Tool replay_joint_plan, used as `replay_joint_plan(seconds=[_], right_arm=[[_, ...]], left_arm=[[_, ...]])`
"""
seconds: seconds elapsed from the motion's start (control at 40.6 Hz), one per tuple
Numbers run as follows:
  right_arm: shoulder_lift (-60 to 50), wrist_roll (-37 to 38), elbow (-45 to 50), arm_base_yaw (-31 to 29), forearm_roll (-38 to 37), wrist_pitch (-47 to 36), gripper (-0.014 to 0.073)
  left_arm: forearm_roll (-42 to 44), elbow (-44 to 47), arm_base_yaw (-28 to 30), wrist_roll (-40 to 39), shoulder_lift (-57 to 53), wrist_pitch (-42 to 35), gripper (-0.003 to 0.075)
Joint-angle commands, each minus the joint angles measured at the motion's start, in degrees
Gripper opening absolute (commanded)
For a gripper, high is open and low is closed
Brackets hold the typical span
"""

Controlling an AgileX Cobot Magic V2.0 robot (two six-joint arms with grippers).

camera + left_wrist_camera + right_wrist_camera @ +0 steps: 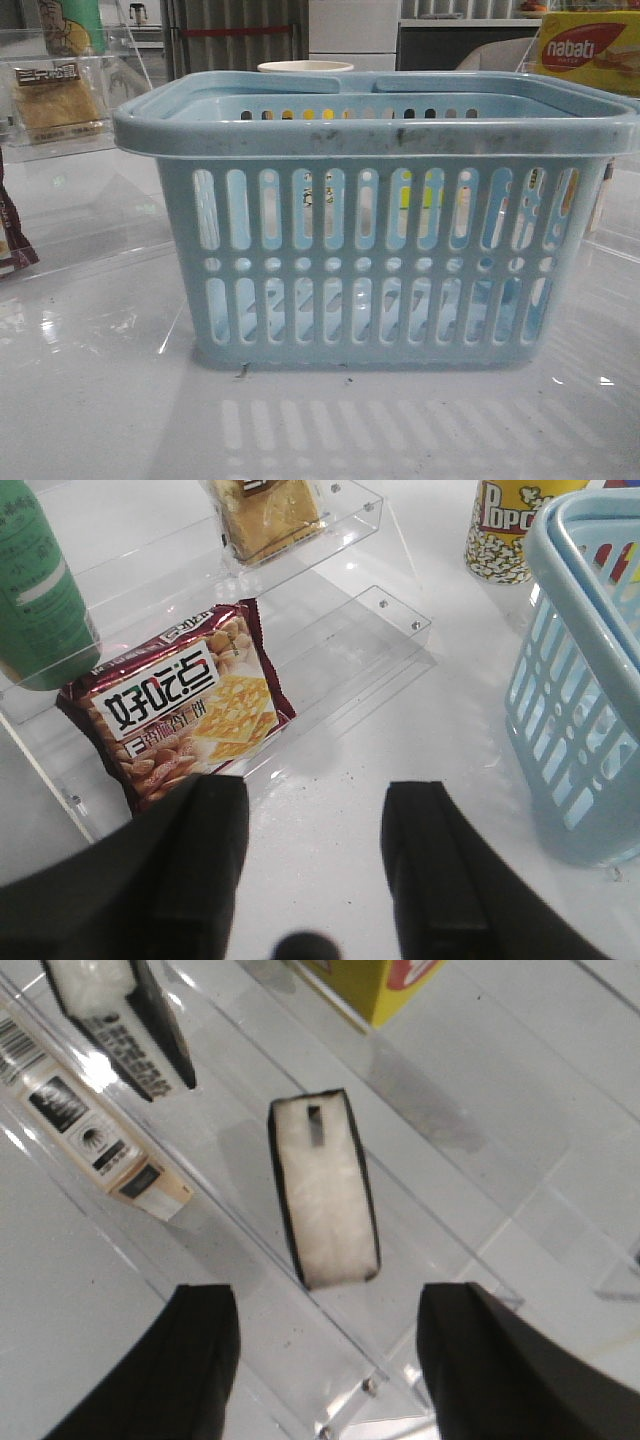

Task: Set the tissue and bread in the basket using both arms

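It isn't time to close yet: my right gripper's fingers stop short of the tissue pack's near end [340,1260]. My right gripper needs to move down about 3 cm and about 3 cm toward that end first and then close on the pack.
The light-blue basket [375,200] stands in the middle of the table; its side also shows in the left wrist view [585,680]. The bread [55,100], in a clear wrapper with a dark label, lies on a clear shelf at the far left, and shows in the left wrist view [268,515]. My left gripper [315,820] is open and empty over the table, short of the shelf. A tissue pack [323,1190], dark-sided with a white top, lies on a clear shelf. My right gripper [325,1335] is open and empty just short of it. Neither gripper shows in the front view.
A maroon biscuit packet [180,715] lies on the lower left shelf, beside a green container [40,590]. A popcorn cup [505,530] stands behind the basket. A second dark pack [115,1010], a barcoded box [95,1130] and the yellow nabati box [590,50] are on the right shelves.
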Motion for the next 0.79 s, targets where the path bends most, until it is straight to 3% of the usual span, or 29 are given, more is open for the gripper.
replay_joint_plan(seconds=[0.0, 0.197, 0.37, 0.444, 0.764], right_arm=[[-0.58, 0.06, -2.97, -0.43, -0.56, -5.64, 0.0505], [2.18, 0.06, -2.97, -0.43, -0.95, -10.16, 0.0461], [2.48, 0.06, -2.97, -0.43, -0.63, -11.61, 0.0270], [2.31, 0.06, -2.97, -0.43, -0.63, -11.63, 0.0226], [-5.15, 0.06, -2.97, 1.40, -0.63, -9.27, 0.0215]], left_arm=[[-0.20, -2.07, -0.45, -0.08, 0.21, -4.71, 0.0380], [-0.20, -2.07, -0.45, -0.08, 0.21, -4.71, 0.0380], [-0.20, -2.07, -0.45, -0.08, 0.21, -4.71, 0.0380], [-0.20, -2.07, -0.45, -0.08, 0.21, -4.71, 0.0380], [-0.20, -2.07, -0.45, -0.08, 0.21, -4.71, 0.0380]])
